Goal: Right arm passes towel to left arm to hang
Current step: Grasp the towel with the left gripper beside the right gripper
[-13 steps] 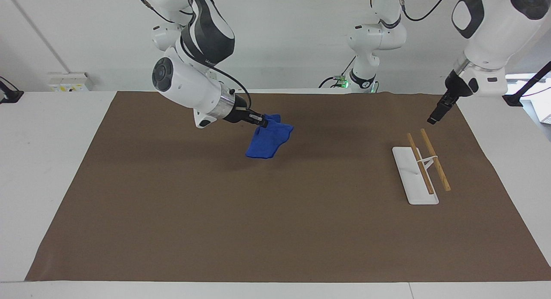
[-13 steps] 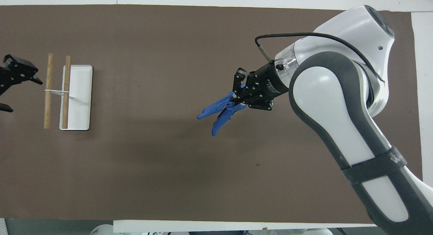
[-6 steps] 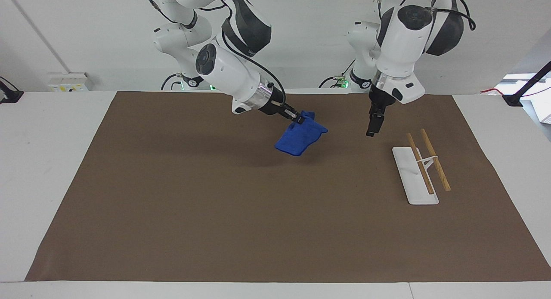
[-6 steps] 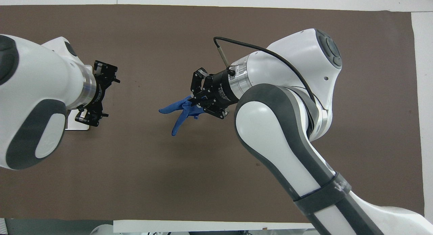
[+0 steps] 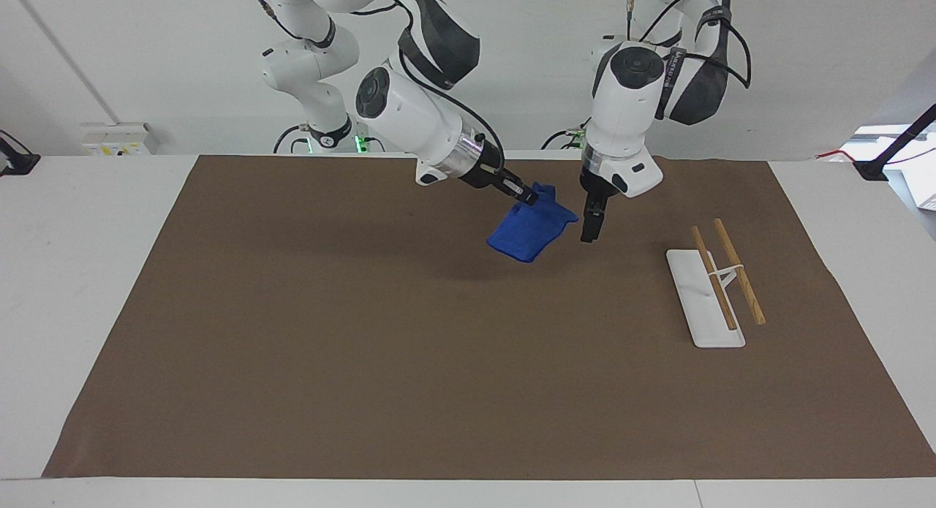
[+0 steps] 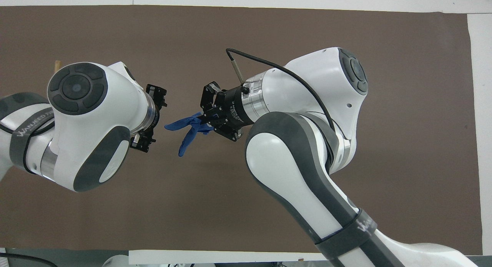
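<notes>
My left gripper is going to reach the blue towel and pinch it by its free corner (image 6: 173,125), so that it can hang the towel on the rack.
My right gripper (image 5: 528,195) is shut on one corner of the blue towel (image 5: 532,232) and holds it in the air over the middle of the brown mat; the towel hangs down crumpled. In the overhead view the right gripper (image 6: 203,119) has the towel (image 6: 180,125) sticking out toward the left gripper (image 6: 155,119). My left gripper (image 5: 588,229) points down right beside the towel, apart from it by a small gap. Its jaws stand wide open in the overhead view.
A white rack base with two wooden rods (image 5: 713,289) stands on the brown mat (image 5: 365,362) toward the left arm's end. In the overhead view the left arm hides it except one rod tip (image 6: 57,63).
The right arm has carried the towel toward the left arm's end. The left arm has swung in from near the rack to just beside the towel.
</notes>
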Controlling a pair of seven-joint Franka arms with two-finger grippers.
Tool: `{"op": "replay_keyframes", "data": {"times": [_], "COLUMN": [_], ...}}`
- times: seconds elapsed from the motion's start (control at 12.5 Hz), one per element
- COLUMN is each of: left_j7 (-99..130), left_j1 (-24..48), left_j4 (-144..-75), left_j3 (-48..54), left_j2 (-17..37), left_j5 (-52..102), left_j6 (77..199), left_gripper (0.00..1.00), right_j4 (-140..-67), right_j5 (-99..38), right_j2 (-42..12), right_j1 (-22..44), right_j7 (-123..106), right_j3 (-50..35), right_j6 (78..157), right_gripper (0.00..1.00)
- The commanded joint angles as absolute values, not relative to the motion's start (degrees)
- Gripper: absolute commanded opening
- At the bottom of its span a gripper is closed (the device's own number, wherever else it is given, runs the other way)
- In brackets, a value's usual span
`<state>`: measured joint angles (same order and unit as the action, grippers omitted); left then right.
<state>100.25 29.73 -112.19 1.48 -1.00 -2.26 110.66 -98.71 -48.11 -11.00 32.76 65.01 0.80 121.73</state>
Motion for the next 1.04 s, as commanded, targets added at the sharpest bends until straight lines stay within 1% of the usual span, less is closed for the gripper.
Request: {"op": "replay_keyframes", "data": {"times": [0.0,0.08,0.16,0.32,0.56,0.64,0.72,0.8,0.88,0.96], "left_j7": [101.25,101.16,101.16,101.34,101.34,101.34,101.34,101.25,101.25,101.16], "left_j1": [30.5,30.5,30.93,32.34,33.4,33.49,33.4,33.4,33.4,33.49], "left_j4": [-113.38,-113.12,-113.2,-113.2,-113.29,-113.38,-113.38,-113.38,-113.38,-113.38], "left_j3": [0.7,0.7,0.79,0.79,0.79,0.79,0.79,0.79,0.79,0.79], "left_j2": [-1.76,-1.76,-1.67,-1.76,-1.76,-1.76,-1.76,-1.76,-1.76,-1.84], "left_j5": [-2.64,-2.46,-2.37,-2.29,-1.41,-1.23,-0.62,-0.18,-0.09,0.0], "left_j6": [112.15,112.41,113.2,113.55,113.73,113.73,113.73,113.73,113.73,113.64], "left_gripper": [0.86,0.8,0.77,0.75,0.75,0.73,0.61,0.44,0.33,0.25], "right_j4": [-99.84,-99.93,-99.93,-100.11,-100.2,-100.28,-100.28,-100.37,-100.37,-100.37], "right_j5": [-49.13,-49.13,-49.13,-49.04,-48.96,-49.04,-48.96,-48.96,-48.96,-48.96], "right_j2": [-10.46,-10.46,-10.46,-10.37,-10.37,-10.37,-10.37,-10.28,-10.28,-10.28], "right_j1": [32.78,32.87,32.78,32.78,32.78,32.78,32.78,32.78,32.78,32.78], "right_j7": [64.95,64.78,64.69,64.6,64.51,64.51,64.51,64.51,64.42,64.42], "right_j3": [0.88,0.88,0.88,0.88,0.88,0.88,0.88,0.88,0.88,0.88], "right_j6": [122.78,122.78,122.78,122.87,122.87,122.87,122.87,122.87,122.87,122.87], "right_gripper": [0.0,0.0,0.0,0.0,0.0,0.0,0.0,0.0,0.0,0.0]}}
